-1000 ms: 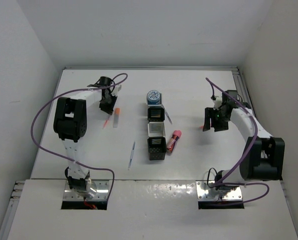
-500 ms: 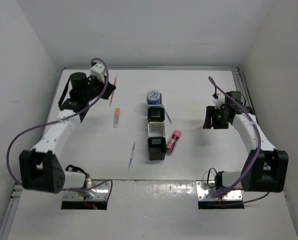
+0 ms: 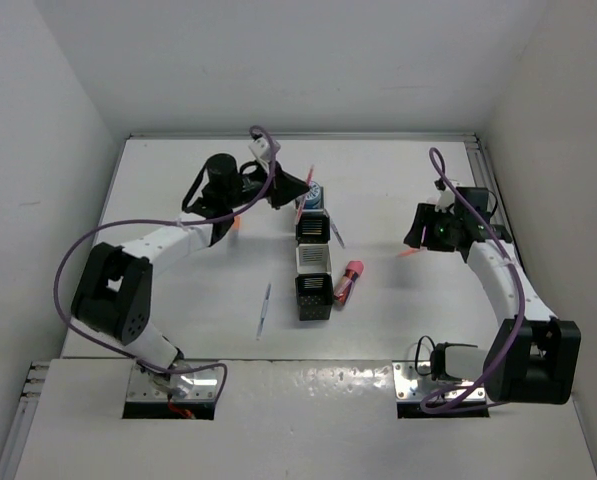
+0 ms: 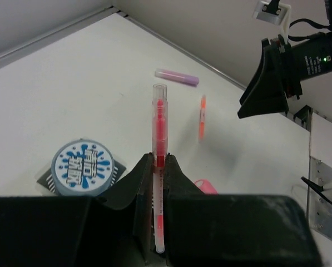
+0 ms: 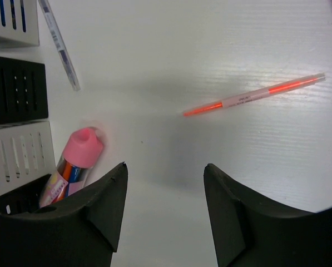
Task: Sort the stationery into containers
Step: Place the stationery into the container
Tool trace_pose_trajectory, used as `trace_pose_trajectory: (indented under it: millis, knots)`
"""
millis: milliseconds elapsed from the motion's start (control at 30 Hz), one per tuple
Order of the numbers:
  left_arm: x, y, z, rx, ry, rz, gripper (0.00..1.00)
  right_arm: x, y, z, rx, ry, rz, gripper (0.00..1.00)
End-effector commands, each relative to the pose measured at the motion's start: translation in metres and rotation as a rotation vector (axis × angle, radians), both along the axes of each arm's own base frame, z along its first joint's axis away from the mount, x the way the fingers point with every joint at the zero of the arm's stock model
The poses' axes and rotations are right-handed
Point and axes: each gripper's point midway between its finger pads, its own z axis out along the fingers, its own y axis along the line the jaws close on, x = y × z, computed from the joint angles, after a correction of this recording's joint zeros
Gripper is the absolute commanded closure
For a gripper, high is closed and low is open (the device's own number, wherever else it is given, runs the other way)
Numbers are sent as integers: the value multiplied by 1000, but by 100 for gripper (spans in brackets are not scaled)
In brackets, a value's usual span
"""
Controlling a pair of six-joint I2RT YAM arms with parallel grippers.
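Note:
My left gripper needs to move the pen about 4 cm to the right and about 4 cm down before it lets go. The pen's low end is short of the black container's opening, so the pen would likely miss if I opened now.
My left gripper (image 3: pixel 290 185) is shut on a thin red-and-white pen (image 4: pixel 159 128) and holds it above the far end of the row of containers (image 3: pixel 313 262). The far cup holds a blue-and-white roll (image 3: pixel 309 192), which also shows in the left wrist view (image 4: pixel 81 167). My right gripper (image 5: pixel 166 167) is open and empty above the table. Another red pen (image 5: pixel 254 95) lies just beyond it. A clear tube with a pink cap (image 3: pixel 350 282) lies against the right side of the row and shows in the right wrist view (image 5: pixel 77 161).
A grey pen (image 3: pixel 264 310) lies left of the row and another (image 3: pixel 336 235) lies right of it. A white stick with an orange cap (image 3: pixel 232 238) lies partly under my left arm. A purple pen (image 4: pixel 177 77) lies near the right wall.
My left arm has swung from the far left corner to the right, over the container row, with the red pen in its jaws. My right gripper has shifted slightly farther away.

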Motion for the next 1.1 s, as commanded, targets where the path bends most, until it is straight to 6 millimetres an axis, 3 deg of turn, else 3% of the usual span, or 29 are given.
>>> trace_pose_trajectory:
  millis: [0, 200, 300, 733, 800, 967, 1067]
  knots:
    - [4, -23, 55, -79, -180, -57, 100, 16, 1, 18, 9, -85, -22, 43]
    - [7, -49, 39, -48, -190, -98, 100, 18, 1, 17, 14, -68, -19, 44]
    - [11, -55, 21, -17, -178, -101, 97, 17, 2, 16, 15, -64, -9, 44]
    - [27, -60, -22, 53, -145, -74, 82, 21, -13, 4, -55, -1, -62, 41]
    - [28, -60, -23, 54, -138, -70, 65, 21, -16, 3, -62, 3, -69, 40]
    - [28, -52, -10, 43, -141, -51, 42, 20, -25, 0, -103, 21, -112, 36]
    - [31, -39, 12, 17, -146, -19, 36, 19, -35, -4, -121, 50, -171, 36]
